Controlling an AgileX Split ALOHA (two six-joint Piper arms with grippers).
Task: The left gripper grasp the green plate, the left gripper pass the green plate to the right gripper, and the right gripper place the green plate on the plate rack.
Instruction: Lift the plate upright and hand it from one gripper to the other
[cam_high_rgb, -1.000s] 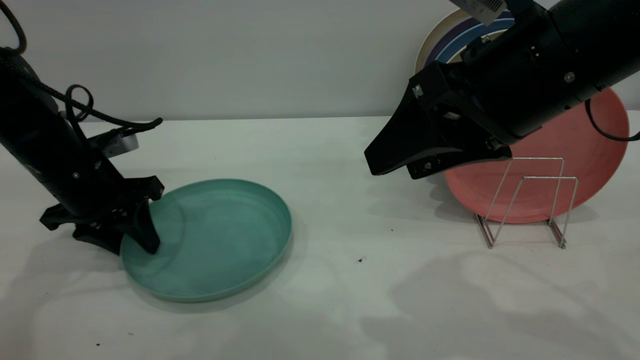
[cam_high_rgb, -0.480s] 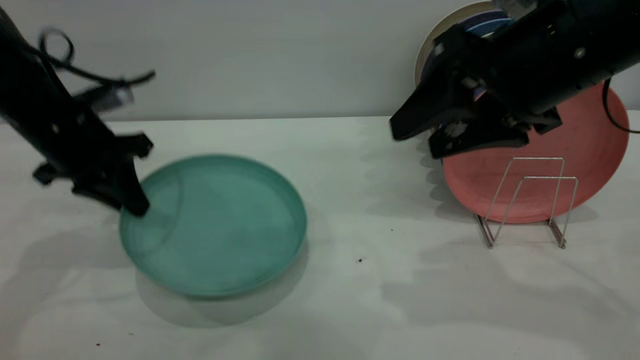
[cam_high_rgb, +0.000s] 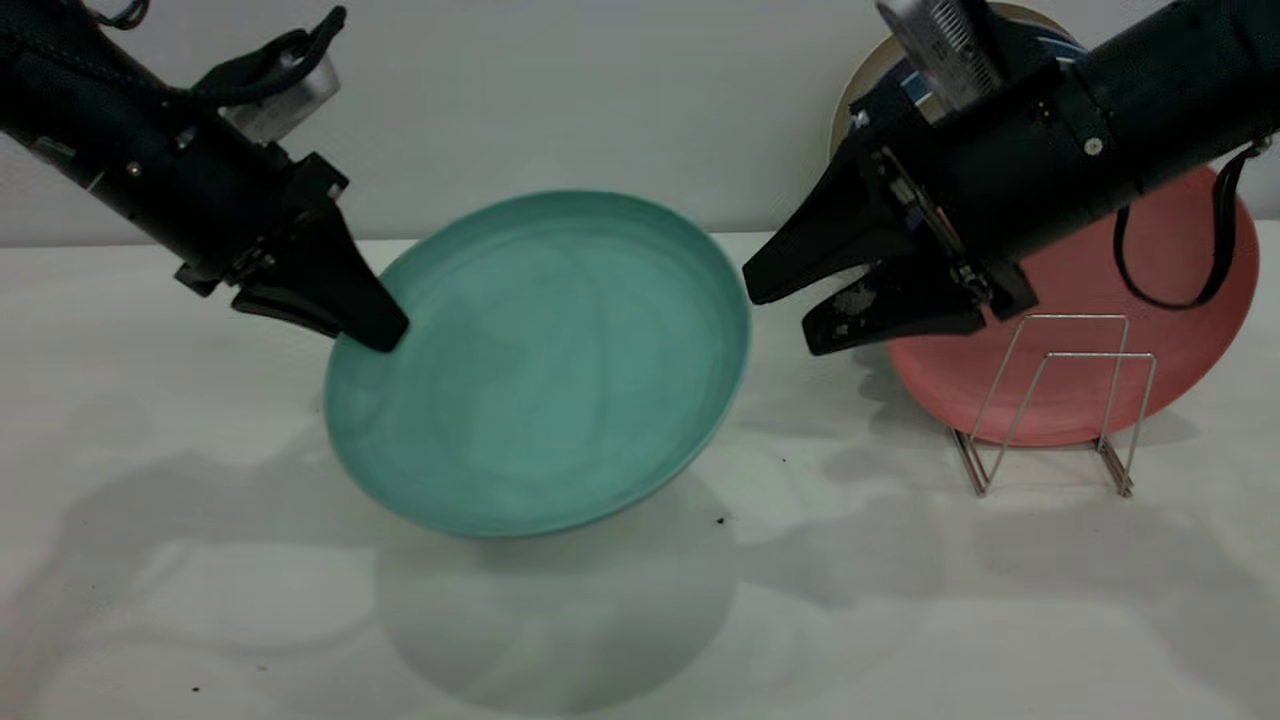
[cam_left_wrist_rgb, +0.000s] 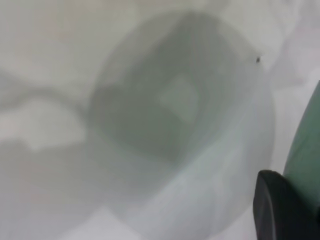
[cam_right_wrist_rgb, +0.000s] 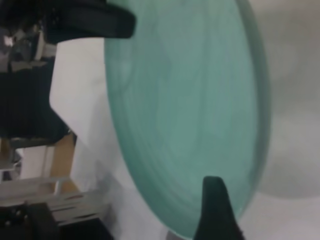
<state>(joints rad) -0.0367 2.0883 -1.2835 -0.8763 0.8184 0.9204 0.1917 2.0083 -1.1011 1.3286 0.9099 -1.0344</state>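
Note:
The right gripper grabs the green plate (cam_high_rgb: 540, 360) by its rim opposite my left gripper's hold next, so the plate is ready to hand over for racking.
The green plate (cam_high_rgb: 540, 360) hangs tilted in the air above the table's middle, its face toward the camera. My left gripper (cam_high_rgb: 375, 335) is shut on its left rim; the left wrist view shows one finger (cam_left_wrist_rgb: 279, 206) against the plate's edge (cam_left_wrist_rgb: 306, 155). My right gripper (cam_high_rgb: 780, 318) is open with its tips right at the plate's right rim, not closed on it. In the right wrist view the plate (cam_right_wrist_rgb: 185, 110) fills the middle, one of my fingers (cam_right_wrist_rgb: 215, 212) lies over its near rim, and the left gripper (cam_right_wrist_rgb: 95, 22) holds the far rim. The plate rack (cam_high_rgb: 1050, 410) stands at the right.
A salmon-pink plate (cam_high_rgb: 1190, 290) stands in the wire rack. More plates with cream and blue rims (cam_high_rgb: 860, 85) stand in the rack behind the pink plate, behind the right arm. The plate's shadow lies on the white table (cam_high_rgb: 640, 640) below it.
The left gripper has lifted the green plate off the table, moved it right and tilted it up. The right gripper has stayed nearly in place, and the plate's right rim has come to it.

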